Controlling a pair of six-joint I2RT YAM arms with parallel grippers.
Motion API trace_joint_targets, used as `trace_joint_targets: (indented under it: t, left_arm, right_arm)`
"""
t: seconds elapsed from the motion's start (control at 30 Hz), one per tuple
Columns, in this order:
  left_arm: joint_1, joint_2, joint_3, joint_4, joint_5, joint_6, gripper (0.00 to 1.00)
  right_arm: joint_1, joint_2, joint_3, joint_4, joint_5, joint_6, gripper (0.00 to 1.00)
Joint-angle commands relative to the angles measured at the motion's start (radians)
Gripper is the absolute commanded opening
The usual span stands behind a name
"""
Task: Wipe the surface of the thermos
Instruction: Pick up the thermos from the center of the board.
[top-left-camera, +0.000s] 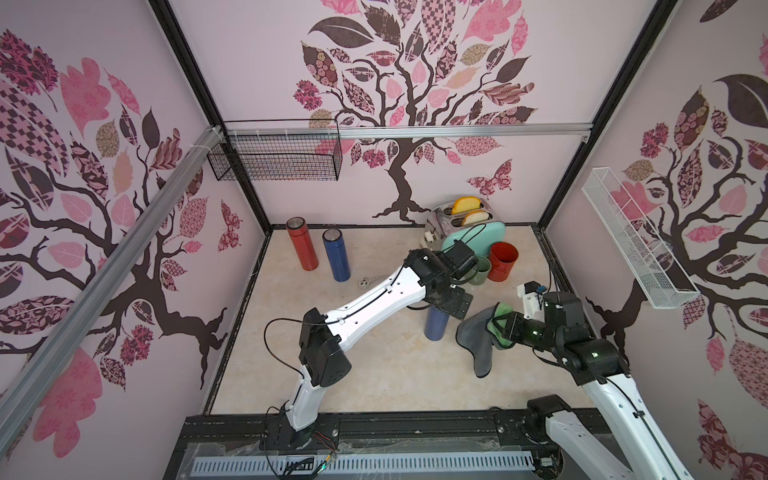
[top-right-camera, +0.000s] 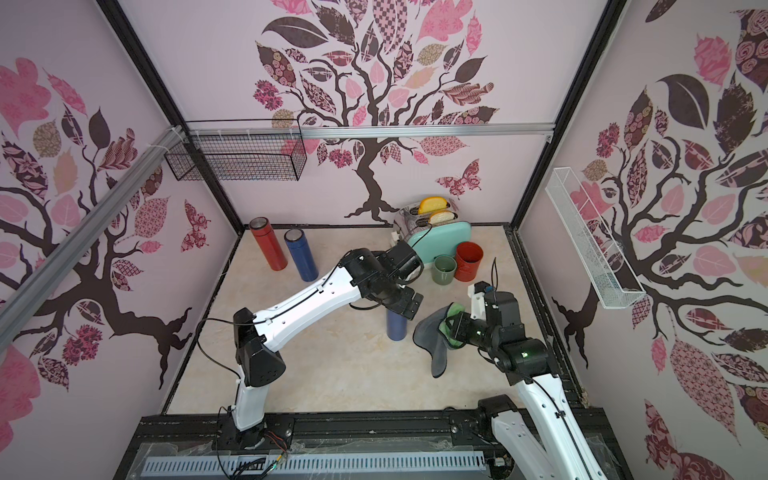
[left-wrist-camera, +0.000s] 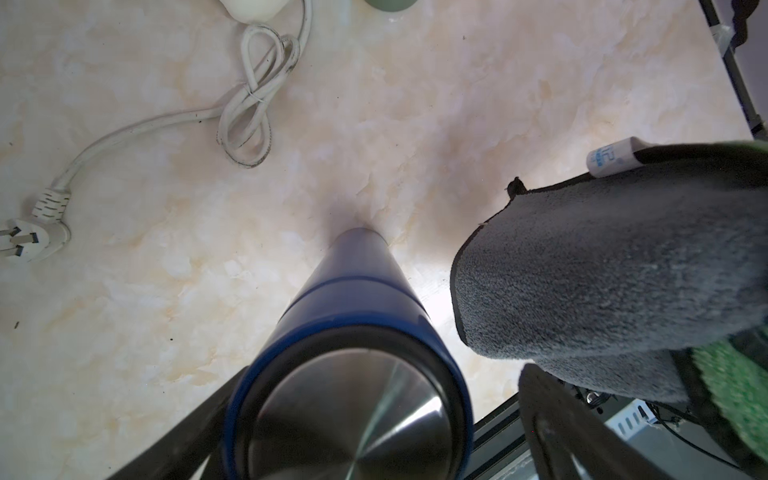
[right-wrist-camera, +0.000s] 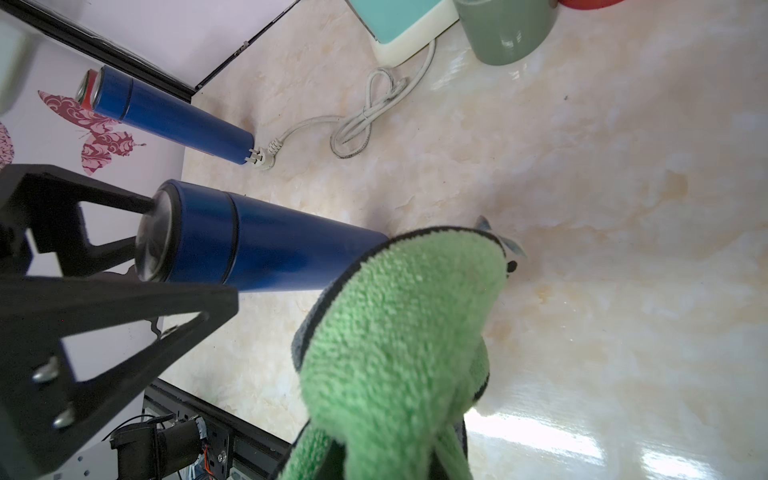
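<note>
My left gripper grabs the blue thermos by its lid end next, which leaves the thermos's body below bare for the cloth to wipe.
A blue thermos with a steel lid stands upright mid-table. My left gripper hangs open over its top, one finger on either side of the lid, and floor shows between the right finger and the thermos body. My right gripper is shut on a green and grey cloth, just to the right of the thermos. The cloth hangs in the air above the table, a small gap away from the thermos. It hides the right fingers.
A red thermos and another blue thermos stand at the back left. A teal toaster, green mug and red cup stand at the back right. The toaster's cord and plug lie behind the thermos. Wire baskets hang on the walls.
</note>
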Motion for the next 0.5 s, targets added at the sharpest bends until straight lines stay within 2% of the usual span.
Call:
trace_joint_targets:
  t: [0.0, 0.47]
  left_arm:
    - [0.009, 0.022, 0.002, 0.012, 0.004, 0.019, 0.98]
    - [0.029, 0.111, 0.028, -0.018, -0.005, 0.049, 0.98]
  right_arm:
    - [-0.007, -0.012, -0.018, 0.022, -0.026, 0.010, 0.00]
    - [-0.006, -0.039, -0.062, 0.023, -0.038, 0.007, 0.00]
